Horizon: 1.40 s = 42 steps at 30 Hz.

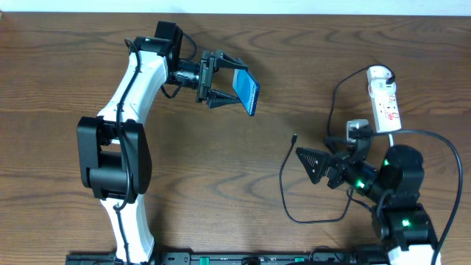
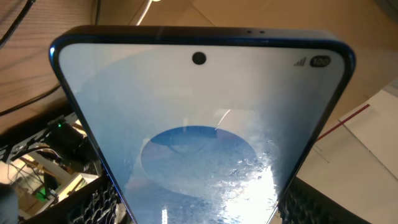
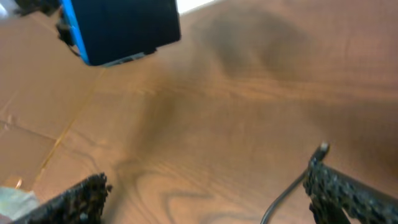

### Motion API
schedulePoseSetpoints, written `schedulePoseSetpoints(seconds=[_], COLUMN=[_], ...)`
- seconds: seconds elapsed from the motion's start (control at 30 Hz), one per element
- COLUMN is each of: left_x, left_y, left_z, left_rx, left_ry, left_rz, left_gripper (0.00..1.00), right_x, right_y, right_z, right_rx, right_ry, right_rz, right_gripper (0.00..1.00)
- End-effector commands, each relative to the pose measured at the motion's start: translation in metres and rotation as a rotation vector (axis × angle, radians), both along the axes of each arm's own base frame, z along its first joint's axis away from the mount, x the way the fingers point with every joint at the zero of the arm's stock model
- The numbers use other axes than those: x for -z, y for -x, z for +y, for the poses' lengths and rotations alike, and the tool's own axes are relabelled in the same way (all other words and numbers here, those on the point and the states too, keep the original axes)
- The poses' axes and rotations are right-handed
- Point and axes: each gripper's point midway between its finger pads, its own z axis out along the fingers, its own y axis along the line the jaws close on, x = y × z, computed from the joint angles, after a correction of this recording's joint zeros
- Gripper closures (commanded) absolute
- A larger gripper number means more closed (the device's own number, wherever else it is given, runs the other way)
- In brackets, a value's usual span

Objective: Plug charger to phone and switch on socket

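Observation:
The right gripper grabs the phone by its loose end (image 1: 253, 99) (image 3: 129, 50) across screen and back next, to let the left gripper regrip the phone for plugging.
My left gripper (image 1: 223, 87) is shut on the phone (image 1: 249, 90) and holds it tilted above the table at the upper middle. Its cyan-blue screen fills the left wrist view (image 2: 199, 118), with a finger on each side edge. The charger's small plug tip (image 1: 294, 137) lies on the table, and its thin black cable (image 1: 284, 188) loops down and right. My right gripper (image 1: 310, 163) is open and empty, just right of the tip. In the right wrist view the tip (image 3: 323, 148) sits against the right finger and the phone (image 3: 121, 28) is at the upper left. The socket (image 1: 384, 99) lies at the far right.
The socket's white cord runs down from it and a thin black cable (image 1: 337, 92) curves left of it. The right arm's wrist (image 1: 403, 184) sits just below the socket. The wooden table (image 1: 221, 184) lies between the arms.

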Motion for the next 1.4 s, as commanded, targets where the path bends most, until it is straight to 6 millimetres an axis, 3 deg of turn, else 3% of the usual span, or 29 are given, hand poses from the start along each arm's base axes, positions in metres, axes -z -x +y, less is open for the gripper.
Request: schedulePoseSetpoints(seconds=[0.0, 0.13, 0.3, 0.43, 0.6, 0.93, 1.17, 1.27, 1.37], left_x=[-0.027, -0.027, -0.027, -0.027, -0.027, -0.027, -0.027, -0.027, -0.027], left_y=[0.007, 0.007, 0.007, 0.007, 0.007, 0.007, 0.007, 0.007, 0.007], left_z=[0.000, 0.000, 0.000, 0.000, 0.000, 0.000, 0.000, 0.000, 0.000], left_rx=[0.008, 0.008, 0.008, 0.008, 0.008, 0.008, 0.008, 0.008, 0.008], left_ry=[0.061, 0.061, 0.061, 0.061, 0.061, 0.061, 0.061, 0.061, 0.061], left_rz=[-0.034, -0.034, -0.035, -0.034, -0.035, -0.035, -0.035, -0.035, -0.035], left_gripper=[0.23, 0.23, 0.23, 0.23, 0.23, 0.23, 0.23, 0.23, 0.23], right_x=[-0.027, -0.040, -0.071, -0.085, -0.100, -0.088, -0.067, -0.062, -0.063], right_y=[-0.006, -0.006, -0.002, -0.024, -0.037, -0.081, -0.098, -0.103, -0.105], right_z=[0.002, 0.013, 0.054, 0.066, 0.094, 0.118, 0.127, 0.129, 0.132], right_rx=[-0.033, -0.100, -0.239, -0.078, -0.050, 0.097, 0.134, 0.150, 0.150], right_ry=[0.021, 0.054, 0.072, 0.175, 0.206, 0.315, 0.320, 0.317, 0.302], right_rz=[-0.007, 0.090, 0.055, 0.051, 0.048, 0.054, 0.095, 0.108, 0.103], right_gripper=[0.01, 0.03, 0.07, 0.01, 0.02, 0.04, 0.19, 0.39, 0.45])
